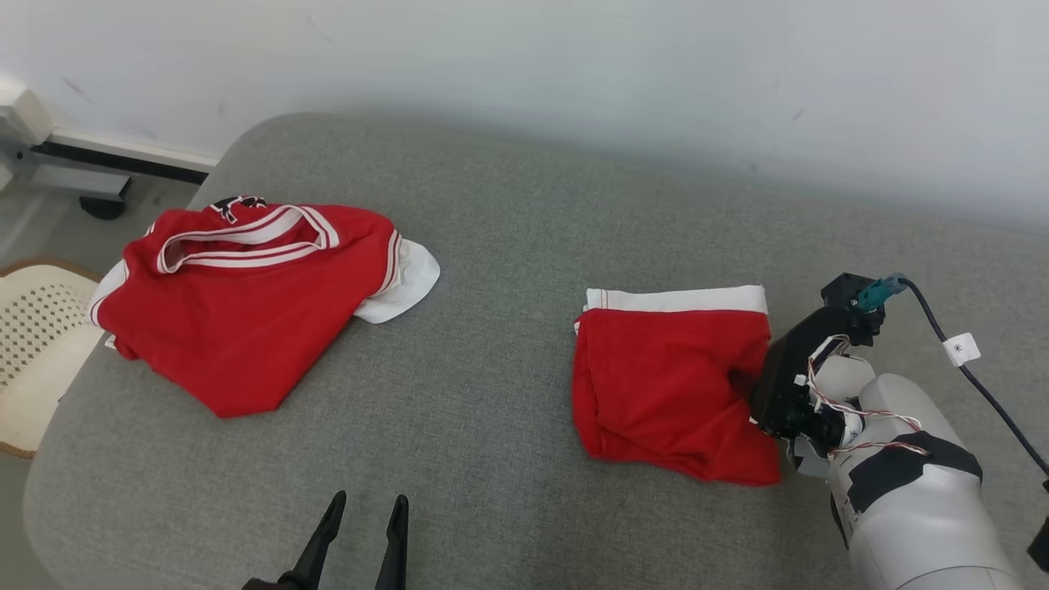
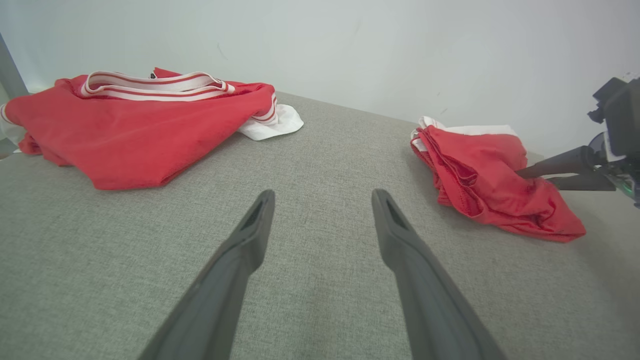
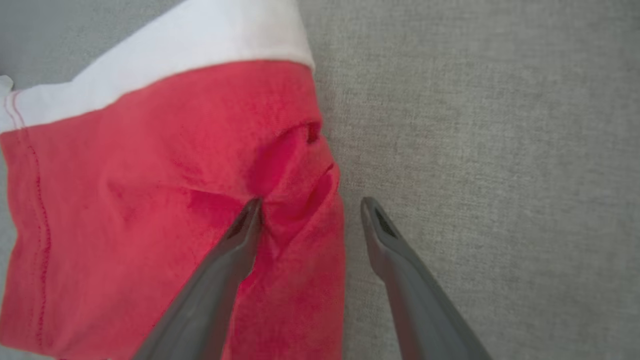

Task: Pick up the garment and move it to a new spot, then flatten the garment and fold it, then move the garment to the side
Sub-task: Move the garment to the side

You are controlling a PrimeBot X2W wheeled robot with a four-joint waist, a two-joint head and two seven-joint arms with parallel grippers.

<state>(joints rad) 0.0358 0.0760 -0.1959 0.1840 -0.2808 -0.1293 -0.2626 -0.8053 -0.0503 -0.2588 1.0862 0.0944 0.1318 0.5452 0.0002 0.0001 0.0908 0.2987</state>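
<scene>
Next, my right gripper grabs the folded red garment [image 1: 659, 378] by its creased folded edge [image 1: 749, 383] to move it to the side.
A folded red garment with a white band [image 1: 668, 385] lies on the right half of the grey cushion [image 1: 492, 410]; it also shows as the red garment [image 2: 480, 175] and the red cloth [image 3: 150, 200] in the wrist views. My right gripper [image 3: 310, 205] stands open at the garment's right edge. Its left finger [image 3: 240, 240] presses into a crease of the cloth and the other finger is over bare cushion. In the left wrist view the right gripper [image 2: 550, 172] pokes into the cloth from the right. My left gripper [image 1: 369, 500] [image 2: 324, 195] is open over bare cushion near the front edge.
A second, crumpled red jersey with striped white trim [image 1: 246, 303] [image 2: 135, 125] lies at the cushion's far left. A pale wall [image 1: 574, 65] runs behind. A wicker seat [image 1: 37, 344] stands off the left edge. A dark cable [image 1: 975, 369] trails from my right wrist.
</scene>
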